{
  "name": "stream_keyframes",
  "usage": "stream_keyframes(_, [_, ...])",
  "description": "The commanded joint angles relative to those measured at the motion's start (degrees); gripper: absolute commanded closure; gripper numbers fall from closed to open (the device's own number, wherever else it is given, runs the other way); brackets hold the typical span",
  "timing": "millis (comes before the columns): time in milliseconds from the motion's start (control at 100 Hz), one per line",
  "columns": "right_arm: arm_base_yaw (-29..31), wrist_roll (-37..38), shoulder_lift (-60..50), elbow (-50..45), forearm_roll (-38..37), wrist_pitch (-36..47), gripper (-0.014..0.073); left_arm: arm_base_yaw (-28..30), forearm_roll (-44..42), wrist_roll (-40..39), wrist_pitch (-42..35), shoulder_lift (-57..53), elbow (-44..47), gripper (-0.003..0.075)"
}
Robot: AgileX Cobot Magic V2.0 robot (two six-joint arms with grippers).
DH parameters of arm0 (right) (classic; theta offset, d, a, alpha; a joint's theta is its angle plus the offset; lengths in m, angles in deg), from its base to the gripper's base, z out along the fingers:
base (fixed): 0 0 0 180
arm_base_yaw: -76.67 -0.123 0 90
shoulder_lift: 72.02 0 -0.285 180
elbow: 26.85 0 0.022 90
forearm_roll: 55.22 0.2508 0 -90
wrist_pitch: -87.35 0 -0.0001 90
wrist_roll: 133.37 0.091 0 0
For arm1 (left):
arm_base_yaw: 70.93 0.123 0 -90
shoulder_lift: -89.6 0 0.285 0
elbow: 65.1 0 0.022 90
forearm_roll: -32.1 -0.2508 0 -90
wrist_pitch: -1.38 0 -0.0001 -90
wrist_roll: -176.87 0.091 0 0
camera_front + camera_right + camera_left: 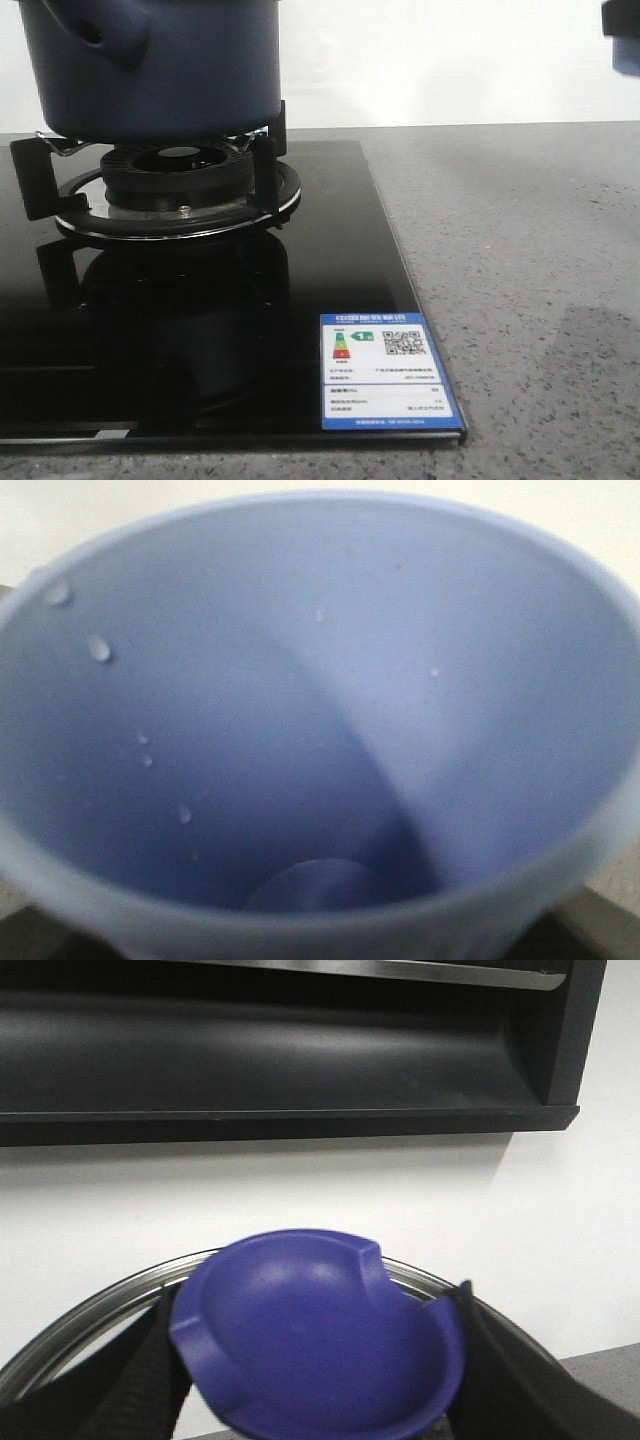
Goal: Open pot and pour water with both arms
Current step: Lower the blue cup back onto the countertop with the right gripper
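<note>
The pale blue cup (627,55) is high above the grey speckled counter, so it would fall if my right gripper opened now. I should lower the cup about 8 cm first, then let go.
The dark navy pot (150,70) stands on the gas burner (180,175) at the far left; its top is cut off by the frame's edge. In the left wrist view my left gripper (315,1405) is shut on the blue knob (310,1345) of the pot lid, whose metal rim (90,1315) shows behind the black fingers (110,1385). The lid hangs in the air before the wall. In the right wrist view the inside of a pale blue cup (320,680) with a few water drops fills the frame. My right gripper holds it; its fingers show dark at the bottom corners.
A black glass cooktop (200,330) with an energy label (388,372) lies on a grey speckled counter (520,250). A black range hood (280,1050) hangs above on the white wall. A dark part of the right arm (622,30) shows at the far right.
</note>
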Motion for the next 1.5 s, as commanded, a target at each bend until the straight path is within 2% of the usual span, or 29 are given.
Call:
stream_keyframes(0, [2.2,0.0,1.1,-0.1,2.0,7.5,0.0226,0.1,-0.2,0.0,-6.2,-0.8,-2.1,0.0317])
stream_keyframes(410, [3.2,-5.9,10.6,-0.7,2.0,9.5,0.0226,0.1,-0.2,0.0,-6.2,-0.8,-2.1,0.0317])
stream_keyframes(1200, [3.2,-6.0,13.8,-0.7,1.9,9.4,0.0223,0.1,-0.2,0.0,-6.2,-0.8,-2.1,0.0317])
stream_keyframes(1290, [3.2,-6.0,13.8,-0.7,1.9,9.3,0.0181,0.1,-0.2,0.0,-6.2,-0.8,-2.1,0.0317])
stream_keyframes(1420, [3.2,-4.3,13.8,-0.8,1.8,9.3,0.0004,0.1,-0.2,0.0,-6.2,-0.8,-2.1,0.0317])
stream_keyframes(1490, [3.2,-0.9,13.6,-1.2,1.8,9.3,-0.0045,0.1,-0.2,0.0,-6.2,-0.8,-2.1,0.0317])
